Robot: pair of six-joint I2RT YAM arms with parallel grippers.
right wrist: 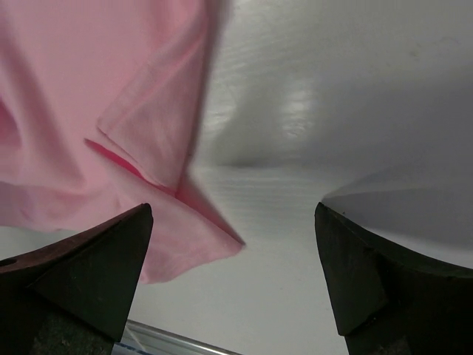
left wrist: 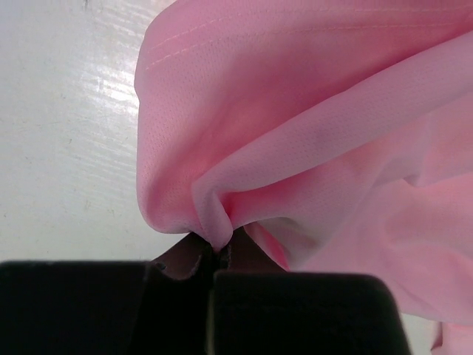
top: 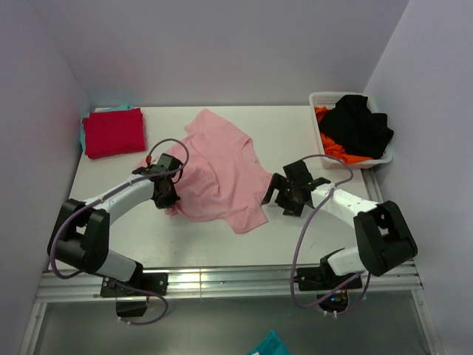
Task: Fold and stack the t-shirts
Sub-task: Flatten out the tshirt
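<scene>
I should next grab the corner beside it on the light pink t-shirt (top: 218, 174) with my right gripper, opposite my left gripper's pinch, to spread the t-shirt for folding.
The light pink t-shirt (top: 218, 174) lies rumpled in the middle of the table. My left gripper (top: 167, 191) is shut on a pinched fold at its left edge; the left wrist view shows the pink cloth (left wrist: 295, 126) bunched between the closed jaws. My right gripper (top: 284, 194) is open and empty, just right of the shirt's lower right corner; that corner (right wrist: 185, 237) lies near its left finger (right wrist: 96, 274). The bright red t-shirt (top: 113, 132) lies folded at the back left, on the teal t-shirt (top: 83, 133), which shows only as a thin edge.
A white basket (top: 319, 99) at the back right holds black cloth (top: 358, 126) and orange cloth (top: 330, 144). A metal rail (top: 222, 281) runs along the table's near edge. A teal scrap (top: 270, 345) lies below the table front.
</scene>
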